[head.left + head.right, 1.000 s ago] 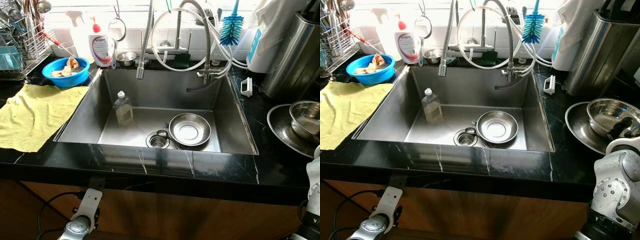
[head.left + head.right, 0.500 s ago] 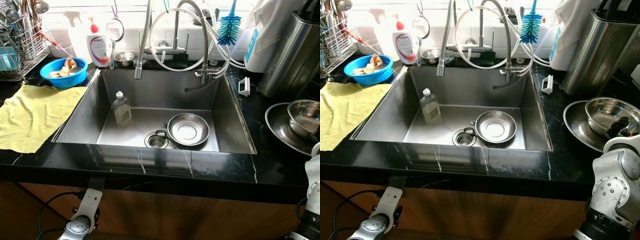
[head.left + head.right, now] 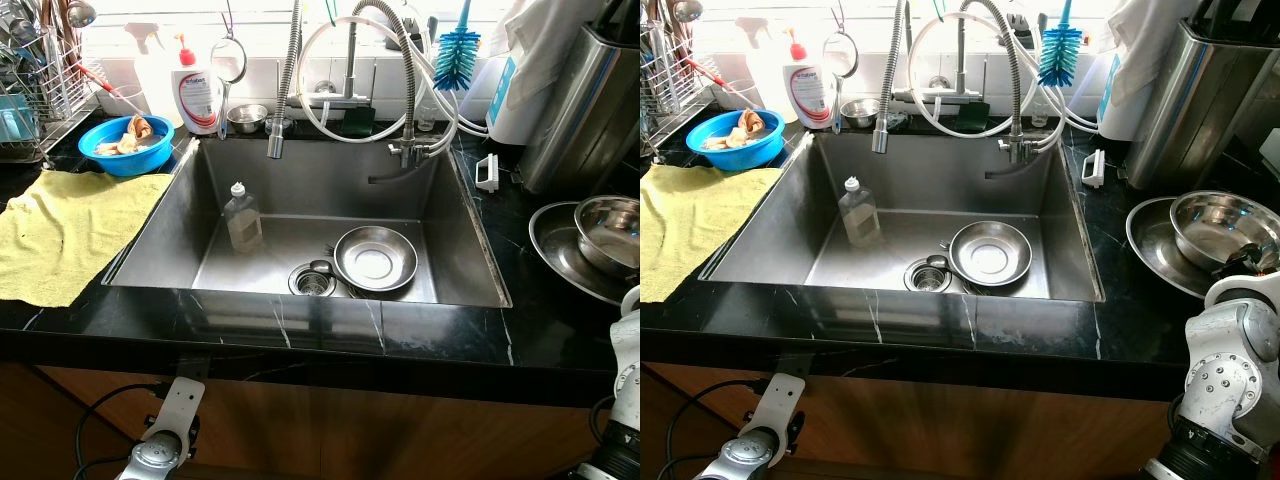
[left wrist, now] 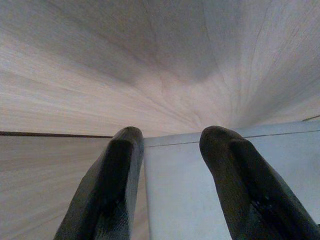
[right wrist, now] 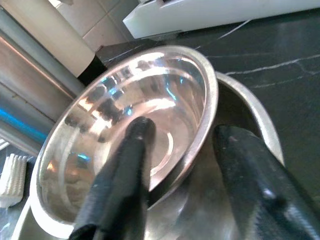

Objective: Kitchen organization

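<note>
The right gripper will next take hold of the small steel bowl by its rim (image 3: 590,207) (image 5: 196,143), so that the counter gets cleared into the sink.
On the black counter right of the sink, a steel bowl (image 3: 1215,222) sits inside a wider steel dish (image 3: 1152,250). My right gripper (image 5: 185,130) is open and straddles that bowl's rim (image 5: 202,135), one finger inside and one outside; its black fingers (image 3: 1252,258) show at the bowl's near side. Another steel bowl (image 3: 375,258) lies in the sink (image 3: 300,300) beside the drain strainer (image 3: 313,278), with a clear soap bottle (image 3: 242,215) standing to its left. My left gripper (image 4: 171,135) hangs open below the counter, facing the wooden cabinet front.
A yellow cloth (image 3: 60,230) and a blue bowl (image 3: 128,145) lie left of the sink, near a dish rack (image 3: 30,90). Behind the sink are a white bottle (image 3: 199,90), a small steel bowl (image 3: 247,117), hose taps and a blue brush (image 3: 459,55). A tall steel canister (image 3: 1200,100) stands far right.
The head views have shifted slightly, so the whole scene sits a little to the left. My right gripper stays at the bowl's rim; nothing else has moved.
</note>
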You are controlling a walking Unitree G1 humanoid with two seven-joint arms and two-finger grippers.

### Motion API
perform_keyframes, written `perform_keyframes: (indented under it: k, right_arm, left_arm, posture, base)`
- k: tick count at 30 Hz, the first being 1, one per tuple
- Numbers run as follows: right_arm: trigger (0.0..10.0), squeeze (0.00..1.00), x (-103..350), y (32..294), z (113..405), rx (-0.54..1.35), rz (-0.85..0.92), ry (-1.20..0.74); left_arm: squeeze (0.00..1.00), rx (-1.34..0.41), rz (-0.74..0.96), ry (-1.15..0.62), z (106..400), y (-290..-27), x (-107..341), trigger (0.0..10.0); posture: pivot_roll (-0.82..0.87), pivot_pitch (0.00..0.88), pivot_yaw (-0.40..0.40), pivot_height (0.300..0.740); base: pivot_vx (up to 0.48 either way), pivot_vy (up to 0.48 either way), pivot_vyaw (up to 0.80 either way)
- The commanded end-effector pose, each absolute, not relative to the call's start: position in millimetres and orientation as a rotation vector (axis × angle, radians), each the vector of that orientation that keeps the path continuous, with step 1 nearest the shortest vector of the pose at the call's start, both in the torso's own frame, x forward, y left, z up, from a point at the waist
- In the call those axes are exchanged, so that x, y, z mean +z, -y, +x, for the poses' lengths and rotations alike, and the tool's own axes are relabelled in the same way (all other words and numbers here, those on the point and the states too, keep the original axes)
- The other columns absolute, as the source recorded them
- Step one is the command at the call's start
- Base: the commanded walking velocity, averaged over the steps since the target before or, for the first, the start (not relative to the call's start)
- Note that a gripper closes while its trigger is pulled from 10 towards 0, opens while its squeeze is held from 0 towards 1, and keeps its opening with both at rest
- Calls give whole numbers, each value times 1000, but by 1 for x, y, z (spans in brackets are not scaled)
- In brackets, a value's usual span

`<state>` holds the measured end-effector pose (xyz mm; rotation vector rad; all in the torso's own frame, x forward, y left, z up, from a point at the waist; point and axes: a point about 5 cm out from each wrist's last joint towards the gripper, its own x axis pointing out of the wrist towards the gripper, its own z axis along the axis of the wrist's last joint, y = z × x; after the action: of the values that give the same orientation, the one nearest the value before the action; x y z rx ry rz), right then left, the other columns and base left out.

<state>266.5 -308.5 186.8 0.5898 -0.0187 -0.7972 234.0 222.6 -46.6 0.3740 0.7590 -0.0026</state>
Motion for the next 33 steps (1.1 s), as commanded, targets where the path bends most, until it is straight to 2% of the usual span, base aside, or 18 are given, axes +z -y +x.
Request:
perform_keyframes:
  k: [1,18,23,33]
  right_arm:
    - [0,0,178,303,271,-782,622,-39]
    - [0,0,188,302,274,-756,633,27]
    - [0,0,218,297,275,-692,568,216]
    - [0,0,247,275,283,-530,431,348]
  left_arm:
    - [0,-14,394,-757,235,-222,-46,10000]
    - [0,-10,397,-750,236,-222,-45,10000]
    - [0,-6,398,-743,237,-222,-44,10000]
    - [0,-1,396,-728,240,-220,-43,10000]
  posture:
    - [-72,0,24,740]
    - [-74,0,23,740]
    - [-74,0,25,740]
    - [-74,0,23,740]
  base:
    - [0,0,0]
    - [0,0,0]
    - [0,0,0]
    - [0,0,0]
